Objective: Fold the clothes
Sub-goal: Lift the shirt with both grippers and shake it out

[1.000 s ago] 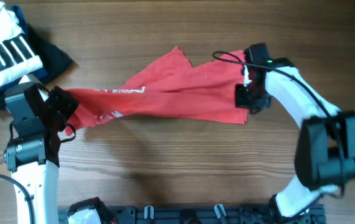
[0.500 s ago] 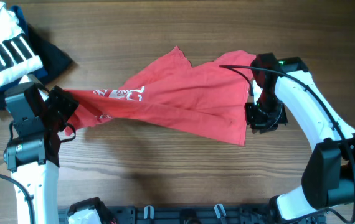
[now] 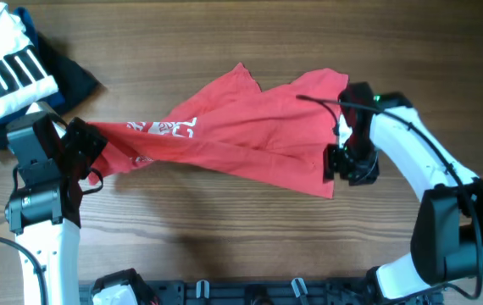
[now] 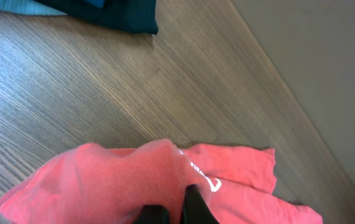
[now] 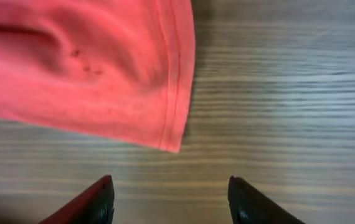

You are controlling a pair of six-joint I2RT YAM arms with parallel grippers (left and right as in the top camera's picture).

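My right gripper grabs the red T-shirt's hemmed corner next, opposite my left gripper's hold, to stretch the T-shirt flat for folding.
The clothes, a red T-shirt [image 3: 241, 140] with white lettering, lie stretched across the wooden table [image 3: 224, 237] from left to right. My left gripper [image 3: 85, 148] is shut on the shirt's bunched left end. In the left wrist view the red cloth [image 4: 115, 177] wraps over the closed fingertips of that gripper [image 4: 174, 208]. My right gripper [image 3: 330, 163] stands open at the shirt's lower right corner. In the right wrist view the hemmed corner [image 5: 168, 134] lies flat just ahead of the open right gripper [image 5: 171, 190], and nothing sits between its fingers [image 5: 99, 199].
A white black-striped garment [image 3: 4, 68] rests on navy folded clothes [image 3: 76, 78] at the far left corner, just behind my left arm. The navy cloth [image 4: 121, 12] also shows in the left wrist view. A dark rack [image 3: 258, 292] runs along the front edge.
My right gripper pulled the shirt's right edge toward the front, then opened and let the corner drop onto the table. The left gripper has held still.
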